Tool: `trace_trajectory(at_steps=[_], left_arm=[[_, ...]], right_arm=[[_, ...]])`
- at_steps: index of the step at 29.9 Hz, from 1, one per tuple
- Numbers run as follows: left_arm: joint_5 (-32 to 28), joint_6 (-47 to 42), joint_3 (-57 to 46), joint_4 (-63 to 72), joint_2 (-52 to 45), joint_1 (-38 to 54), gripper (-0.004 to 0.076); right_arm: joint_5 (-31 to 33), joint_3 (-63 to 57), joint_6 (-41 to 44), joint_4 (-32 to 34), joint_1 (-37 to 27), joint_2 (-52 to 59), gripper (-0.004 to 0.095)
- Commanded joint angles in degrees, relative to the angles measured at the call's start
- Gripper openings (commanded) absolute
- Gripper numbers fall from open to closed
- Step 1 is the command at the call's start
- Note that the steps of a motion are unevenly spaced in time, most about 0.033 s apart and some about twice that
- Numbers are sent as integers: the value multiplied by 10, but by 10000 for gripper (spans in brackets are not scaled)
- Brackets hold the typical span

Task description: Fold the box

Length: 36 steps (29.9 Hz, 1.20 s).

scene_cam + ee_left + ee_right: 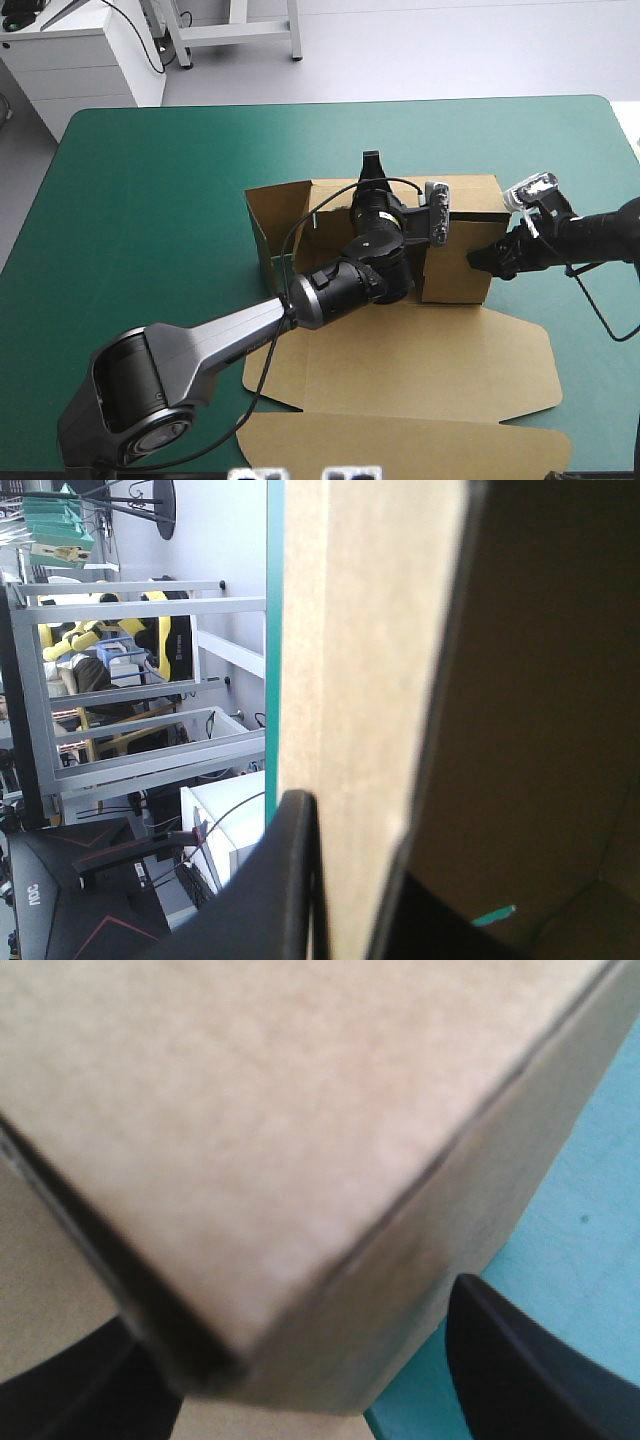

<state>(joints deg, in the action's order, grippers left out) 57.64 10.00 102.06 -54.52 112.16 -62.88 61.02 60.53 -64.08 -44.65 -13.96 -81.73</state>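
Observation:
The box's raised side (457, 262) is the next thing for my right gripper to grab, by that side's folded edge. My right gripper will do this to fold the box into shape.
The brown box (455, 272) stands mid-table with its walls raised. Its lid (420, 365) lies flat toward the near edge. My left gripper (372, 168) reaches over the inside to the far wall. In the left wrist view that wall (350, 680) runs between the two black fingers, and the gripper (355, 855) is shut on it. My right gripper (483, 258) sits at the box's right side wall. In the right wrist view it (290, 1325) is open, with a box corner (280, 1110) filling the space between and ahead of its fingers.
A wall flap (275, 225) stands out at the box's left end. Another flat flap (400, 445) reaches the table's near edge. The teal-green cover (150, 200) surrounds the box on the left, far and right sides.

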Motion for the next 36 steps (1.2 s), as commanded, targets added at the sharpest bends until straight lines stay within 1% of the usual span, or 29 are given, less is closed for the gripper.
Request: trace_trajectory(at_steps=[1,4,6,8,9,10,12,13,15,18,21,28,30,33,36], left_arm=[[-16,-11,11,38,-18,-8,-8],[-17,-11,11,38,-18,-8,-8],[-17,-11,11,38,-18,-8,-8],[-17,-11,11,37,-18,-8,-8],[-18,-11,11,37,-18,-8,-8],[-19,-11,11,37,-18,-8,-8],[-22,-11,11,37,-18,-8,-8],[-22,-11,11,36,-18,-8,-8],[-27,-11,11,34,-18,-8,-8],[-33,-11,11,34,-18,-8,-8],[-33,-11,11,34,-18,-8,-8],[-32,-20,11,33,-18,-8,-8],[-32,-23,11,30,-18,-8,2],[-29,-23,11,20,-18,-8,67],[-26,-29,11,20,-18,-7,223]], right_arm=[[-11,11,-32,-73,-1,-2,655],[-11,11,-53,-112,-1,-13,655],[-14,11,-57,-125,-1,-20,646],[-23,11,-44,-130,-1,-27,585],[-26,11,-37,-128,-1,-31,519],[-28,11,-37,-127,-1,-34,429],[-28,11,-55,-127,-1,-37,216],[-28,11,-72,-129,-1,-37,126],[-26,11,-101,-133,-1,-37,43],[-37,11,-99,-146,-1,-37,32],[-38,11,-99,-152,-1,-37,1],[-42,11,-49,-132,0,-37,4],[-55,11,-29,-116,6,-37,4],[-93,11,27,-62,34,-36,4],[-132,11,80,-4,75,-36,4]])
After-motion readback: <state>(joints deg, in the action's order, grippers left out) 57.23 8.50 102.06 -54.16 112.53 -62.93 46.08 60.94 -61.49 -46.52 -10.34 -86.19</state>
